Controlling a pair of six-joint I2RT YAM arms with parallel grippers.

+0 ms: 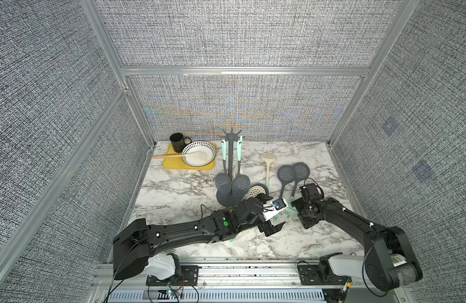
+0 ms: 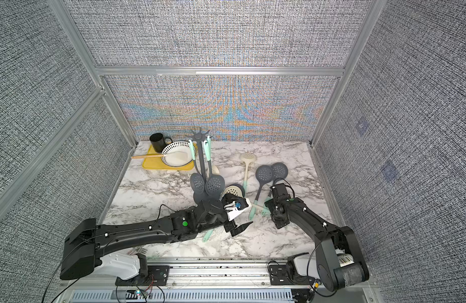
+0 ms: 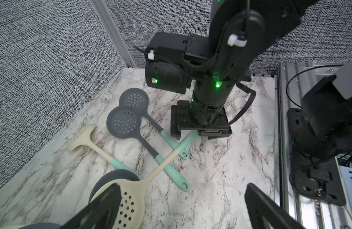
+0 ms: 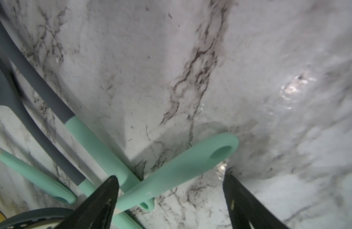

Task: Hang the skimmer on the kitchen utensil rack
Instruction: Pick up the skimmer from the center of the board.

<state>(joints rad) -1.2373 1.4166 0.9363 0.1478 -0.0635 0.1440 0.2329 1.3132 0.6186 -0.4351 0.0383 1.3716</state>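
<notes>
My right gripper should grab the cream skimmer by its mint handle. The cream skimmer's stem then stays free for my left gripper to grab and hang.
The kitchen utensil rack (image 1: 231, 168) stands mid-table in both top views (image 2: 200, 162), with two grey skimmers (image 1: 222, 181) hanging from its hooks. A cream skimmer (image 3: 131, 198) lies beside the rack base. Its mint handle (image 4: 181, 168) rests across the handles of two grey skimmers (image 3: 124, 121) lying flat. My right gripper (image 4: 171, 198) points down over that mint handle end, jaws open with the handle between them and no grip. My left gripper (image 3: 183, 210) hovers open over bare marble next to the cream head. In the top views the grippers (image 1: 275, 227) (image 1: 294, 210) are close together.
Another cream skimmer (image 1: 268, 158) lies to the left of the grey pair. A yellow tray (image 1: 171, 165) at the back left holds a black mug (image 1: 177, 143) and a bowl (image 1: 199, 153) with a spatula. A mint handle (image 2: 208, 234) pokes out under my left arm.
</notes>
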